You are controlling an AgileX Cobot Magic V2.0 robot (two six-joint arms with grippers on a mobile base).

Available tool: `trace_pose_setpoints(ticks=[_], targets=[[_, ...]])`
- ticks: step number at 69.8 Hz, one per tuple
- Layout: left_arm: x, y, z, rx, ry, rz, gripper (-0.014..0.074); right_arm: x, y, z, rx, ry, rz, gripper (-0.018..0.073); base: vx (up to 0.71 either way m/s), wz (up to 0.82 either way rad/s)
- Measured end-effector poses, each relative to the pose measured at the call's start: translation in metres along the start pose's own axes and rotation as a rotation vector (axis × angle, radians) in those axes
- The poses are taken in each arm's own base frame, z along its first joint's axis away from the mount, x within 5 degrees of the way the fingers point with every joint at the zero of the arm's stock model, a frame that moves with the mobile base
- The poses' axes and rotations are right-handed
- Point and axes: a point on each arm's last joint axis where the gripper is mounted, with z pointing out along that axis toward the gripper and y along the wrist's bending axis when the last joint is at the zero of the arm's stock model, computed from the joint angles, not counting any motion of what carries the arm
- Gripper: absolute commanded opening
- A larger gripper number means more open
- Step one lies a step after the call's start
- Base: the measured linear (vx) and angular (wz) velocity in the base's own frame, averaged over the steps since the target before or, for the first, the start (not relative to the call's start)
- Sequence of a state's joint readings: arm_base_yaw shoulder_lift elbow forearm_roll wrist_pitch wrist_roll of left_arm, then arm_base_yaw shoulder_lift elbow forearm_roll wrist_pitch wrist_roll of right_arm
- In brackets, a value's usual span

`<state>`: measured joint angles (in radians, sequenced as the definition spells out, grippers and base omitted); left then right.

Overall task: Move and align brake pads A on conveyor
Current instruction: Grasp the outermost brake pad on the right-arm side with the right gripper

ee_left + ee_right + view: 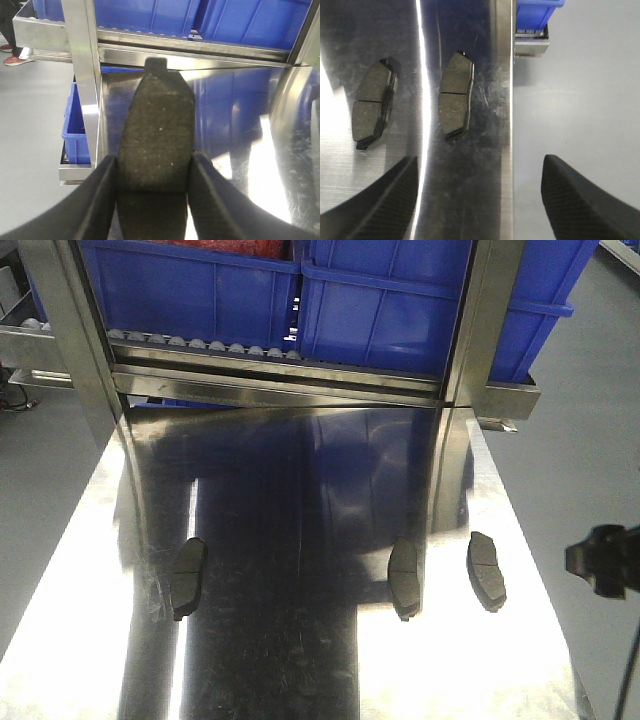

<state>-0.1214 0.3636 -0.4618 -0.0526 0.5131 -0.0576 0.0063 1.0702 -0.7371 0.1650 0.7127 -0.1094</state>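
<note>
The brake pad A needs to be moved and aligned on the conveyor, so my right gripper will grab it by its long edges next.
Three brake pads A lie on the shiny steel tabletop (300, 660): one at the left (188, 578), one right of centre (404, 578), one near the right edge (487, 570). My left gripper (155, 159) is shut on another dark pad (157, 125), held tipped up on end with its broad face toward the camera, over the table's left part. My right gripper (480, 159) is open with nothing in it, straddling the table's right edge just short of two pads (456, 95) (372, 105). In the front view it shows as a dark shape (603, 560) beyond the right edge. The conveyor is out of view.
A steel rack with rollers (200, 343) crosses the table's far end, carrying large blue bins (380, 300). Its upright posts (75, 340) (470, 330) stand at both far corners. A small blue bin (75, 125) sits low beside the left post. Grey floor surrounds the table.
</note>
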Motion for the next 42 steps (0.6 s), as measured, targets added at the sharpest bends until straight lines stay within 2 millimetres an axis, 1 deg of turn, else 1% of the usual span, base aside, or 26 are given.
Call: trace_pose_setpoints(ticks=[11,19,20,24,29,42], targets=[[0.000,0.000,0.000,0.000,0.000,0.000,-0.0006,-0.020,0.020,0.035,-0.051,0.106,-0.058,0.0484,0.00,0.00],[0.000,0.000,0.000,0.000,0.000,0.000,-0.0006,-0.033,0.032,0.068,-0.056,0.194,-0.065,0.0484,0.00,0.00],[0.000,0.000,0.000,0.000,0.000,0.000,-0.0006,-0.035,0.033,0.070,-0.055,0.194,-0.060,0.0484,0.00,0.00],[0.000,0.000,0.000,0.000,0.000,0.000,-0.0006,-0.041,0.034,0.086,-0.038,0.236,-0.050,0.0484,0.00,0.00],[0.000,0.000,0.000,0.000,0.000,0.000,-0.0006,-0.048,0.034,0.102,-0.018,0.270,-0.038,0.0484,0.00,0.00],[0.000,0.000,0.000,0.000,0.000,0.001,-0.0006,-0.062,0.033,0.135,0.018,0.367,-0.047,0.0484,0.00,0.00]])
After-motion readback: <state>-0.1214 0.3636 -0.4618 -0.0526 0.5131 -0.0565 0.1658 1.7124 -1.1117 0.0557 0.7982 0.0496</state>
